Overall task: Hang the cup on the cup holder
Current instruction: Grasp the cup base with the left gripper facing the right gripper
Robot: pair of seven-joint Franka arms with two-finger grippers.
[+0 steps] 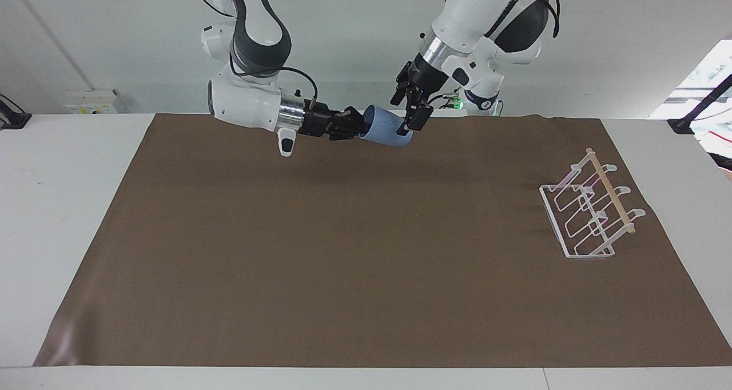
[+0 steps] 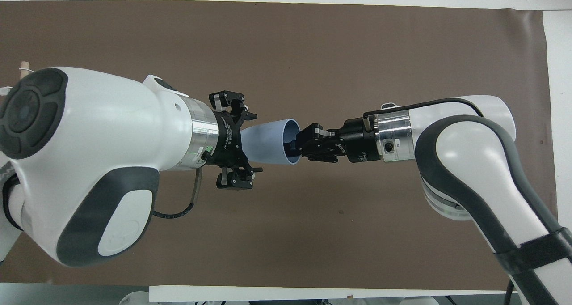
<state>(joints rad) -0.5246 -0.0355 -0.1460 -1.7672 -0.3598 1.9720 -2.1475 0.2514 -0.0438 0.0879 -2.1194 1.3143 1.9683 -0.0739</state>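
Note:
My left gripper grabs the cup around its tapered base (image 2: 261, 143) next, since my right gripper stays shut on the cup's rim.
The light-blue cup (image 1: 384, 128) hangs on its side in the air over the middle of the mat. My right gripper (image 1: 360, 128) is shut on its rim, one finger inside the mouth (image 2: 292, 145). My left gripper (image 1: 407, 115) is open, its fingers (image 2: 232, 104) spread around the cup's tapered base (image 2: 261, 143) without visibly touching it. The white wire rack (image 1: 592, 213) with its wooden dowel stands on the mat toward the left arm's end. In the overhead view the left arm hides it except the dowel's tip (image 2: 24, 67).
A brown mat (image 1: 366, 253) covers most of the white table (image 1: 57, 207). Both arms meet over the middle of the mat. Nothing else stands on the mat.

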